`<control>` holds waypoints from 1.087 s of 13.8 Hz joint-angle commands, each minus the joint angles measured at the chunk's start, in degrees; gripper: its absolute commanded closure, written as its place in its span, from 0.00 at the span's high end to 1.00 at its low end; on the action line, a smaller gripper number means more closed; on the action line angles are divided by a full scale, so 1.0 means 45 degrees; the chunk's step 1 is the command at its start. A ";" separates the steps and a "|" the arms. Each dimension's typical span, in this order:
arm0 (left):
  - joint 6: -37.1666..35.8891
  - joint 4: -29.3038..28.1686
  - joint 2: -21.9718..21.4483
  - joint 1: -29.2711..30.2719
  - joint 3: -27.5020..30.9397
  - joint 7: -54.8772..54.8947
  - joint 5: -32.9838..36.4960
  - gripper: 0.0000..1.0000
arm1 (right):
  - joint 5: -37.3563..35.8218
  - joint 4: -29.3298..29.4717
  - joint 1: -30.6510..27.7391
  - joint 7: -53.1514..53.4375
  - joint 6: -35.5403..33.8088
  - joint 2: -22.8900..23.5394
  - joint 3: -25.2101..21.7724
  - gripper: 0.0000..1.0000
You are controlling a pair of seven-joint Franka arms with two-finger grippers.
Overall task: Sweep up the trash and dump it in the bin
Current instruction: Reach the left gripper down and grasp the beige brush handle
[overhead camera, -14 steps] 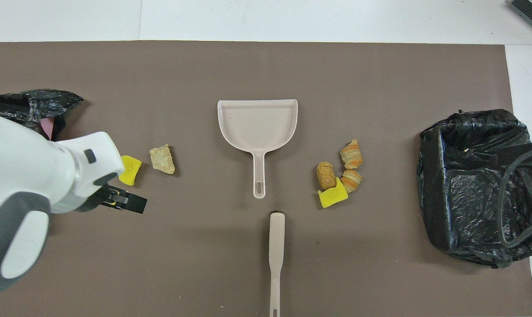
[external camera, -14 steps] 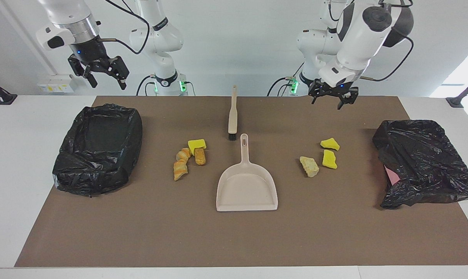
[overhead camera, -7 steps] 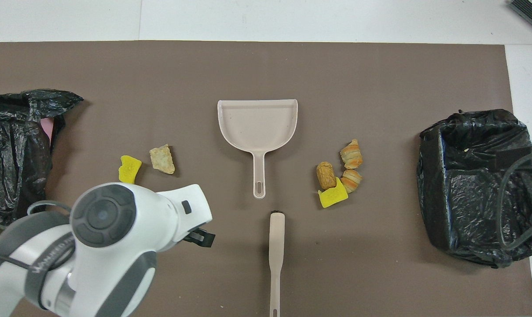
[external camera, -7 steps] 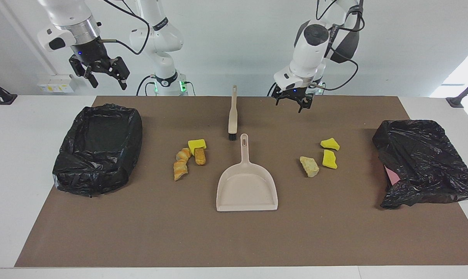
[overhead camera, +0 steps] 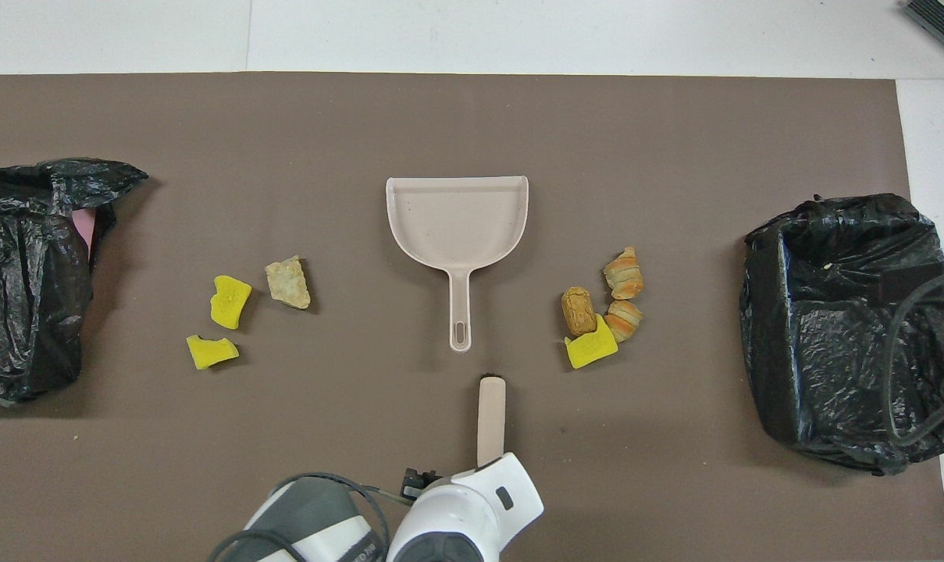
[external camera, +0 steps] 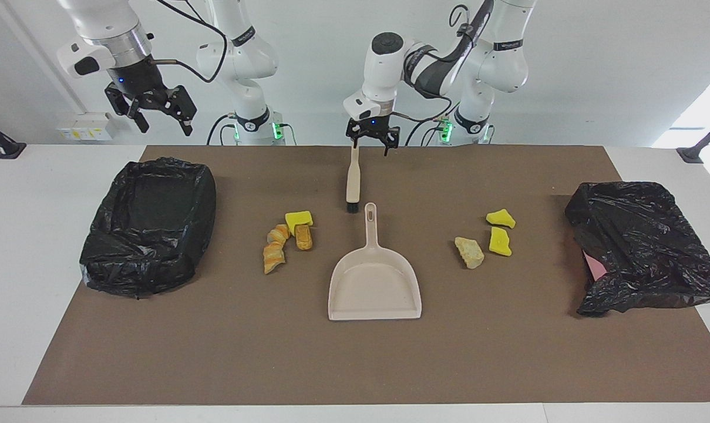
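Observation:
The beige dustpan's broad pan is too wide for the fingers, so my right gripper should next grab its narrow handle.
The trash lies in two groups beside the beige dustpan. Toward the right arm's end are a yellow sponge piece and orange-brown bread chunks. Toward the left arm's end are two yellow sponge pieces and a pale chunk. The beige brush lies nearer to the robots than the dustpan, bristles toward it. My left gripper is open and empty over the brush handle's end. In the overhead view the left arm's wrist hides only part of that gripper. My right gripper is open, raised over the black-lined bin, waiting.
A crumpled black bag with some pink showing lies at the left arm's end. A brown mat covers the table. In the overhead view the lined bin sits at the right arm's end, the dustpan mid-table.
My left arm has swung from over the yellow sponge pieces toward the middle and now hangs over the brush handle. The right arm and all objects have stayed put.

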 commanded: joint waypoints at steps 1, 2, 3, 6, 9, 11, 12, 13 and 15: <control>0.0999 -0.0142 0.0675 -0.1021 0.0319 -0.0781 -0.0053 1.00 | 0.0027 -0.0293 -0.0118 -0.0408 -0.0129 -0.0296 -0.0019 1.00; 0.1117 -0.0142 0.0832 -0.1159 0.0319 -0.0861 -0.0053 1.00 | 0.0027 -0.0331 -0.0137 -0.0486 -0.0129 -0.0315 -0.0019 1.00; 0.1118 -0.0142 0.0988 -0.1199 0.0319 -0.0881 -0.0053 1.00 | 0.0027 -0.0370 -0.0137 -0.0545 -0.0129 -0.0315 -0.0019 1.00; 0.1178 -0.0084 0.1595 -0.1492 0.0358 -0.0823 -0.0014 1.00 | 0.0027 -0.0566 -0.0235 -0.0604 -0.0129 -0.0452 -0.0019 1.00; 0.1119 0.0014 0.1634 -0.1492 0.0358 -0.0842 0.0025 0.42 | 0.0027 -0.0566 -0.0235 -0.0643 -0.0129 -0.0472 -0.0019 1.00; 0.1002 0.0072 0.1595 -0.1473 0.0358 -0.0881 0.0025 0.00 | 0.0008 -0.0566 -0.0235 -0.0643 -0.0129 -0.0472 -0.0019 1.00; 0.0847 0.0131 0.1576 -0.1395 0.0358 -0.0997 0.0025 0.00 | 0.0027 -0.0566 -0.0235 -0.0643 -0.0129 -0.0472 -0.0019 1.00; 0.0671 0.0150 0.1479 -0.1337 0.0358 -0.1308 0.0025 0.00 | 0.0027 -0.0566 -0.0235 -0.0643 -0.0129 -0.0472 -0.0019 1.00; -0.0592 0.0402 0.1051 -0.1162 0.0494 -0.1486 0.0006 0.00 | 0.0008 -0.0585 -0.0235 -0.0643 -0.0110 -0.0433 0.0000 1.00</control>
